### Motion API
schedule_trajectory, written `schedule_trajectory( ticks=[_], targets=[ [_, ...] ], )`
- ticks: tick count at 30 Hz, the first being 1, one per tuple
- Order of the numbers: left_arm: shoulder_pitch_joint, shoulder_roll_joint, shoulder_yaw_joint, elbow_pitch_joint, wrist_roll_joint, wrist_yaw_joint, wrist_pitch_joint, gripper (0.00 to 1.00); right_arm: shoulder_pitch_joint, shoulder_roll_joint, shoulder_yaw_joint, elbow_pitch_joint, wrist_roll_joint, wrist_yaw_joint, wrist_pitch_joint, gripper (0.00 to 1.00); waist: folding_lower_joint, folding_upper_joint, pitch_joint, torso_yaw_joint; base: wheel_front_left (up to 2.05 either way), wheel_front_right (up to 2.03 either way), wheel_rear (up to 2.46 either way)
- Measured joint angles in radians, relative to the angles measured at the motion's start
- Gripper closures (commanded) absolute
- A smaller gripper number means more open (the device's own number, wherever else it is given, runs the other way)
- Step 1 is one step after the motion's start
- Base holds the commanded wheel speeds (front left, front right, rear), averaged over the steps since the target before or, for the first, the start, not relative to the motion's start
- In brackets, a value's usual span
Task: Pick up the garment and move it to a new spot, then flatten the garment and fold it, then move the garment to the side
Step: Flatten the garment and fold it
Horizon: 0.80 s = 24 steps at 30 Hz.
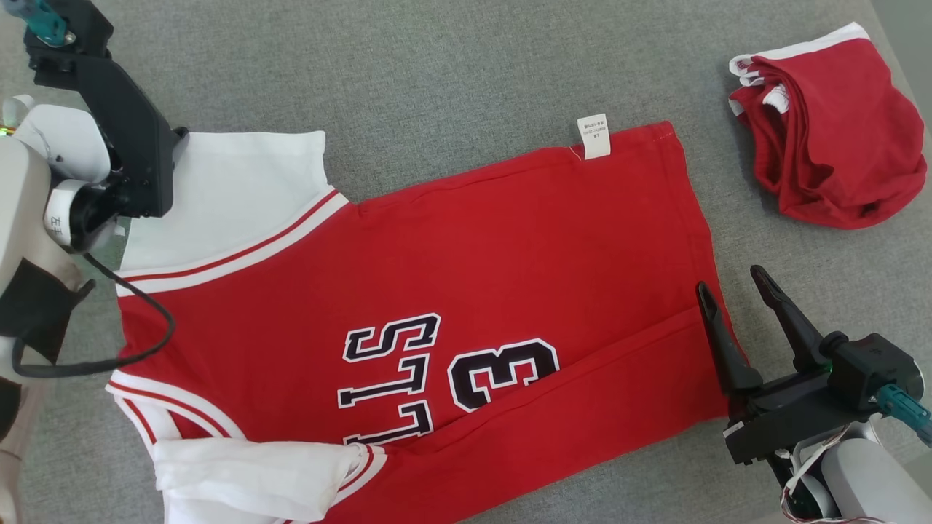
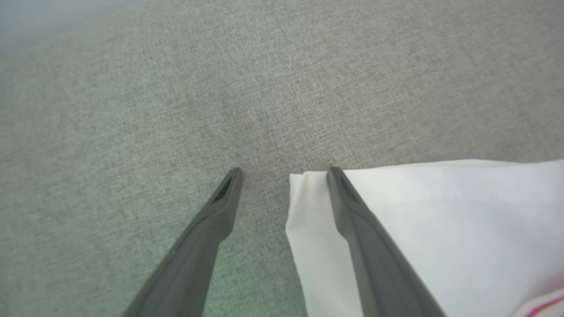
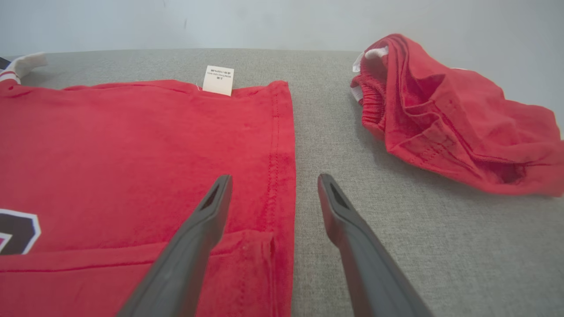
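Note:
My left gripper grabs the white sleeve by its free outer edge (image 1: 196, 138) next, since the other side of the garment (image 1: 524, 244) is already folded in and this side still needs to be folded over.
The garment (image 1: 473, 276) is a red jersey with white sleeves and black-and-white lettering, spread flat across the grey cloth surface, with its lower long edge turned over in a strip. My left gripper (image 2: 285, 172) is open at the top-left sleeve (image 2: 440, 229): one finger lies over the sleeve's corner, the other over bare cloth. My right gripper (image 1: 729, 280) is open at the jersey's right hem (image 3: 282, 145), its fingers straddling that edge just above it. Nothing is held by either.
A second red garment (image 1: 830, 131) with white trim lies crumpled at the far right, apart from the jersey. A white label (image 1: 594, 137) sticks out of the jersey's far edge. Bare grey surface (image 1: 437, 65) stretches beyond the jersey. The left arm's black cable (image 1: 145, 349) hangs over the jersey's left part.

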Motion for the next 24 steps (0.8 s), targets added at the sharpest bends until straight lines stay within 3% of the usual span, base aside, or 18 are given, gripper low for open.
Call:
schedule_trajectory(
  ticks=[1,2,3,4,5,11,16,24],
  targets=[
    [-0.005,-0.001,0.000,0.007,-0.004,-0.001,0.007,0.00,-0.002,0.000,0.000,0.000,0.000,0.000,0.000,0.00,0.0000,0.0000,0.001,0.000,0.00,0.00,0.00],
    [-0.009,-0.002,0.001,0.015,-0.010,-0.002,0.011,0.42,-0.003,0.000,0.001,0.001,0.000,0.000,0.000,0.00,0.0000,0.0000,0.001,0.000,0.00,0.00,0.00],
    [-0.012,-0.004,0.000,0.019,-0.013,-0.005,0.016,0.65,-0.004,0.000,0.000,0.001,0.000,0.000,0.000,0.00,0.0000,0.0000,0.001,0.000,0.00,0.00,0.00],
    [-0.013,-0.005,-0.001,0.022,-0.015,-0.007,0.017,0.95,-0.005,-0.001,0.000,0.002,0.000,0.000,0.000,0.00,0.0000,0.0000,0.001,0.001,0.00,0.00,0.00],
    [-0.014,-0.008,-0.002,0.025,-0.022,-0.008,0.024,1.00,-0.006,-0.002,0.000,0.003,0.000,0.000,0.000,0.00,0.0000,0.0000,-0.001,0.002,0.00,0.00,0.00],
    [-0.009,-0.026,-0.016,0.028,-0.070,-0.017,0.069,1.00,-0.028,-0.024,0.011,0.015,0.000,0.000,0.000,0.00,0.0000,-0.0001,-0.020,0.009,0.00,0.00,0.00],
    [0.009,-0.028,-0.030,0.010,-0.087,-0.018,0.049,1.00,-0.103,-0.042,0.056,0.088,0.032,0.000,0.015,0.00,0.0000,-0.0001,-0.047,0.013,0.00,0.00,0.00],
    [0.036,-0.026,-0.051,-0.022,-0.123,-0.023,0.033,1.00,-0.328,-0.034,0.097,0.207,0.073,0.000,0.286,0.00,-0.0001,-0.0001,-0.090,0.020,0.00,0.00,0.00]
  ],
)
